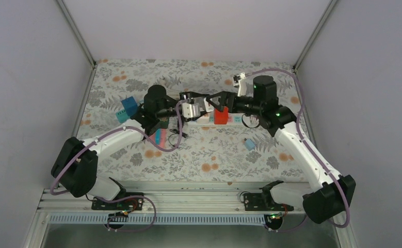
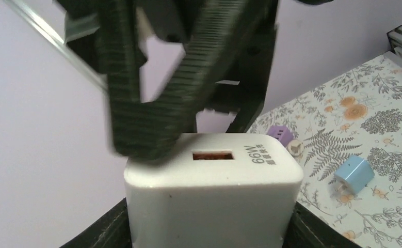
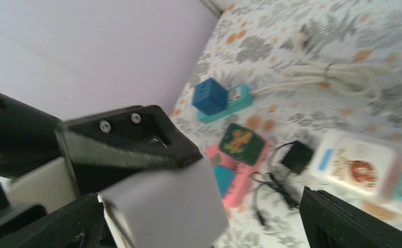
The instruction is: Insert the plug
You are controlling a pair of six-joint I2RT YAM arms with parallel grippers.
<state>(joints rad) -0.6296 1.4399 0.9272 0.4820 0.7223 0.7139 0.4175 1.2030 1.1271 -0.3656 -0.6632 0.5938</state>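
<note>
I should next use my right gripper to hold the white charger plug's sides at the USB port end point(image 1: 209, 105) point(image 3: 170, 209), so the opposite end stays free to go in.
A white 66W charger plug point(image 1: 192, 109) is held in the air over the middle of the table by my left gripper point(image 1: 187, 110), whose jaws are shut on its sides. In the left wrist view the plug point(image 2: 214, 191) fills the space between the jaws of that gripper point(image 2: 211, 230), USB port facing up. My right gripper point(image 1: 212, 101) is open, with one finger against the plug's far end. In the right wrist view the plug point(image 3: 167, 206) sits beside the left finger of this gripper point(image 3: 206, 227). A white power strip point(image 1: 233, 119) with a red plug point(image 1: 220, 116) lies just below.
A pink strip point(image 1: 160, 136) with a green plug point(image 3: 241, 142) lies left of centre. A teal strip with a blue cube point(image 1: 129, 108) lies further left. A black adapter and cable point(image 1: 177, 135) lie nearby. A light blue charger point(image 1: 249, 144) lies on the right.
</note>
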